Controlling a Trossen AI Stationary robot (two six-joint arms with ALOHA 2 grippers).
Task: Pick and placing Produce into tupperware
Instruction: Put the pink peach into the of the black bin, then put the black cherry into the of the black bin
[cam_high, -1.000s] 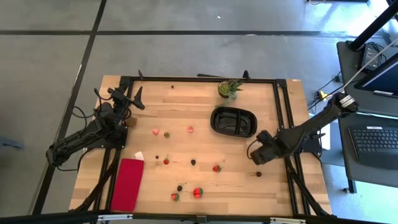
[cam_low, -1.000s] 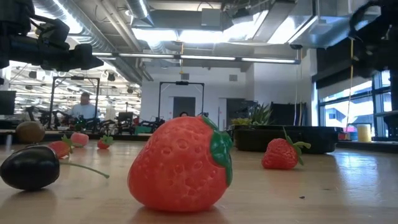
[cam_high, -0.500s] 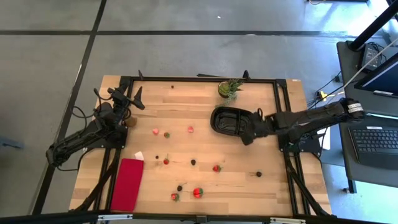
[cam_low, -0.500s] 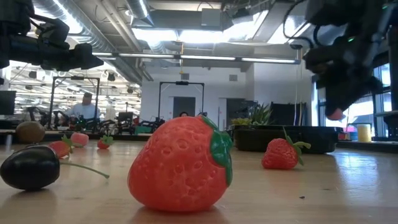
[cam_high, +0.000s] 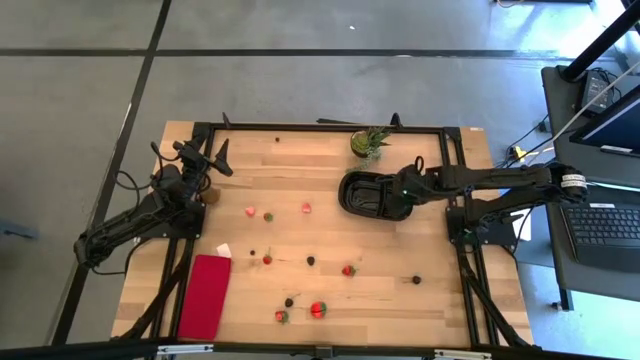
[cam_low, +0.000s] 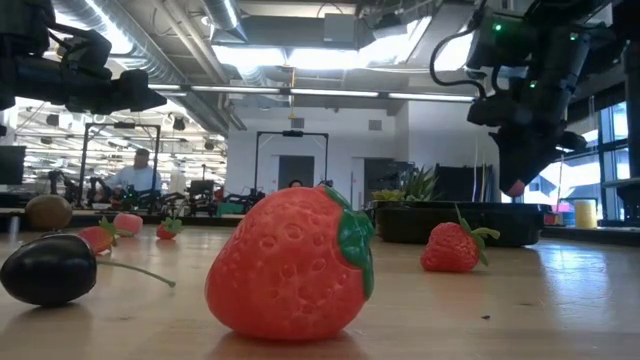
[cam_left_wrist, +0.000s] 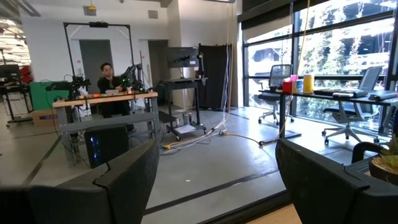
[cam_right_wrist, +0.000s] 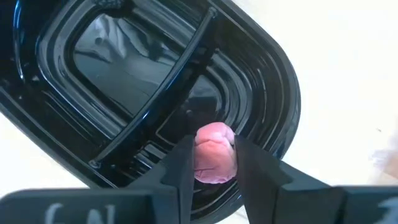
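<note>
I should open my right gripper now: the pink piece (cam_right_wrist: 215, 160) is inside the black tupperware's rim (cam_right_wrist: 292, 93) in the right wrist view, so the piece would lie in there.
The black oval tupperware (cam_high: 358, 196) sits at the table's far right, and its rim (cam_right_wrist: 273, 68) shows below my right gripper. My right gripper (cam_right_wrist: 214, 155) hangs over the tupperware's right end (cam_high: 398, 196), shut on a small pink produce piece (cam_right_wrist: 215, 160). That piece also shows under the fingers in the low view (cam_low: 516, 187). Other produce lies loose on the wood: strawberries (cam_high: 318, 309) (cam_high: 348, 270) (cam_high: 250, 211) and dark berries (cam_high: 310, 260) (cam_high: 416, 280). My left gripper (cam_left_wrist: 217, 180) waits open at the far left (cam_high: 215, 160), raised above the table and holding nothing. My right gripper pinches the pink piece's two opposite sides (cam_right_wrist: 200, 163) between its two fingers. The fingers slant steeply down from the table's right side. The piece is lifted clear and hangs above the tupperware's inside, touching nothing below.
A green spiky potted plant (cam_high: 369, 142) stands just beyond the tupperware at the far edge. A red cloth (cam_high: 205, 295) lies flat at the near left. A large strawberry (cam_low: 290, 265) and a dark berry (cam_low: 48, 268) sit close to the low camera.
My right gripper has swung from the table's right side, near the middle, toward the far edge. It now stands over the tupperware's right end. It stayed shut on the pink piece and turned as it went.
</note>
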